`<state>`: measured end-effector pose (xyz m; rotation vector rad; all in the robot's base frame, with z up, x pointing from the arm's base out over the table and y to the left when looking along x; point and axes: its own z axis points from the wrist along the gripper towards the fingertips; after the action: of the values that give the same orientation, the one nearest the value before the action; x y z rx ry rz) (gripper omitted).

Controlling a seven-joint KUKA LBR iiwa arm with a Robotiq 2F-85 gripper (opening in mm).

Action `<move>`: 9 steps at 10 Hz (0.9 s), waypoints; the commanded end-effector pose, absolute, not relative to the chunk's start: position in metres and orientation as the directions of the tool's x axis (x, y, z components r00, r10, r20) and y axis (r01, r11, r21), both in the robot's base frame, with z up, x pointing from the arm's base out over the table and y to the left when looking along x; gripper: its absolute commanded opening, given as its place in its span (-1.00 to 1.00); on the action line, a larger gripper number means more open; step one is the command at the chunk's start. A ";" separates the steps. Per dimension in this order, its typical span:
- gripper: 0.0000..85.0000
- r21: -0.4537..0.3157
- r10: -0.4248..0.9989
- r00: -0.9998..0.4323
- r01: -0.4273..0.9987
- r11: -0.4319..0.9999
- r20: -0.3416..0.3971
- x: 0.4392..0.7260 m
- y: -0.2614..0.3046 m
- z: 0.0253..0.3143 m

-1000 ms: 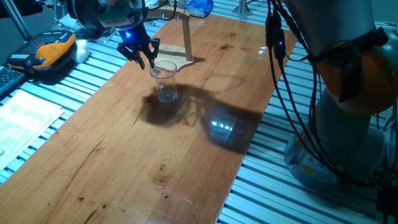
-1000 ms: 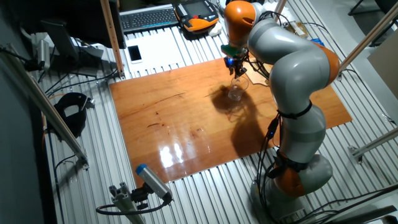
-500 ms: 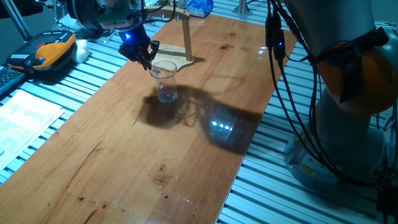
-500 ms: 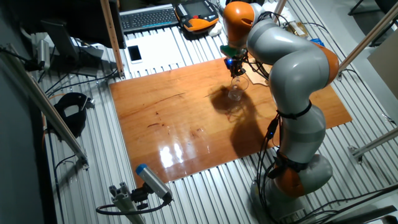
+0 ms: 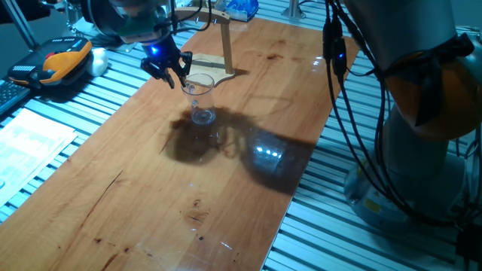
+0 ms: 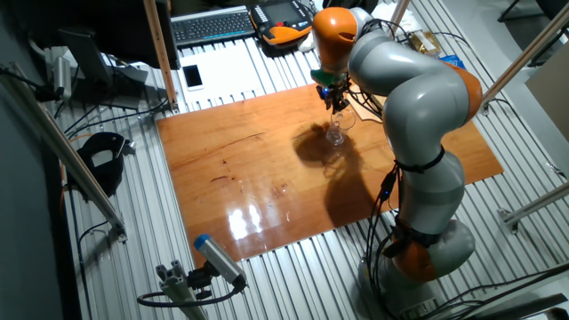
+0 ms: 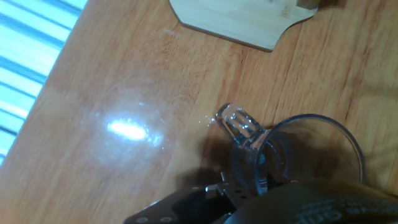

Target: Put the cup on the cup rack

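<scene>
Next, the gripper grabs the cup by its rim, to keep the clear glass cup's handle free to hang on the cup rack.
The clear glass cup stands upright on the wooden table, also seen in the other fixed view. In the hand view I look down into its rim, with its small handle pointing toward the cup rack. The cup rack is a light wooden stand just behind the cup; its curvy base shows in the hand view. My gripper hovers just above and left of the cup's rim, fingers apart and holding nothing. It also shows in the other fixed view.
An orange and black pendant and a white paper lie on the slatted bench left of the table. A keyboard and a phone lie beyond the table. The arm's cables hang over the table's right edge.
The gripper has shifted slightly left and its fingers have spread again after narrowing. The cup and the rack have not moved.
</scene>
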<state>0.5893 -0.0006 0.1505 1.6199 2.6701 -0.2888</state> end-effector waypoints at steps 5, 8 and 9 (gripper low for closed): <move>-0.20 -0.223 0.776 -0.626 0.770 0.598 -0.078 0.589 0.000 0.151; -0.20 -0.217 0.775 -0.627 0.769 0.601 -0.073 0.588 -0.001 0.151; -0.20 -0.214 0.776 -0.626 0.770 0.601 -0.072 0.587 -0.001 0.150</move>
<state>0.5875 -0.0008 0.1502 1.3696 2.8366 -0.3575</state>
